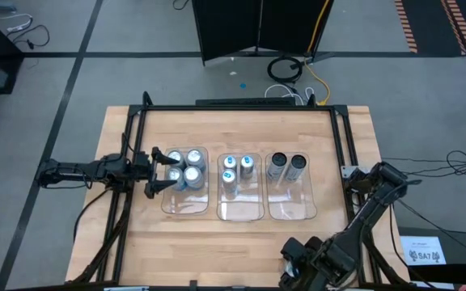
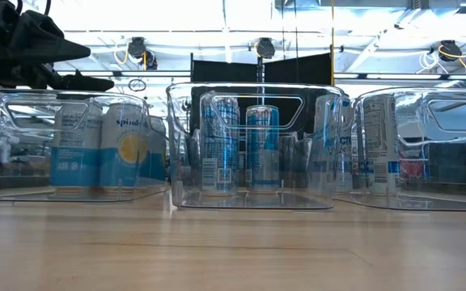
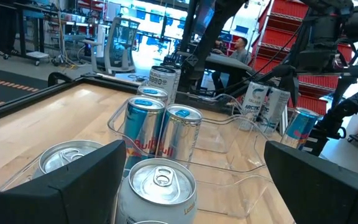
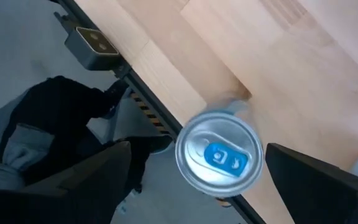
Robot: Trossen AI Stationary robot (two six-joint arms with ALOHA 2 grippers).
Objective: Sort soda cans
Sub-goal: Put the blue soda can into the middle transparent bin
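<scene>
My right fingers are above the blue-tabbed can's top [image 4: 219,154] and would miss; they should lower first, then close on the can.
Three clear bins stand in a row mid-table. The left bin [image 1: 186,202] holds several silver-topped soda cans [image 1: 186,166]. The middle bin [image 1: 241,208] holds three blue-marked cans [image 1: 237,166], and the right bin [image 1: 291,206] holds two dark cans [image 1: 287,163]. My left gripper [image 1: 162,171] hangs open and level over the left bin's left end, above the cans [image 3: 160,183]. My right gripper [image 4: 197,180] points steeply down at the table's near edge [image 1: 291,260] and is open. A blue-tabbed can [image 4: 219,155] stands upright between its fingers, right at the table's edge; a gap shows beside it.
A black frame [image 1: 241,107] runs round the table's far and side edges. Bare wood lies in front of the bins [image 1: 217,250]. Beyond the near edge in the right wrist view lie grey floor and a dark bracket [image 4: 95,43]. People and racks show far behind the table [image 3: 241,46].
</scene>
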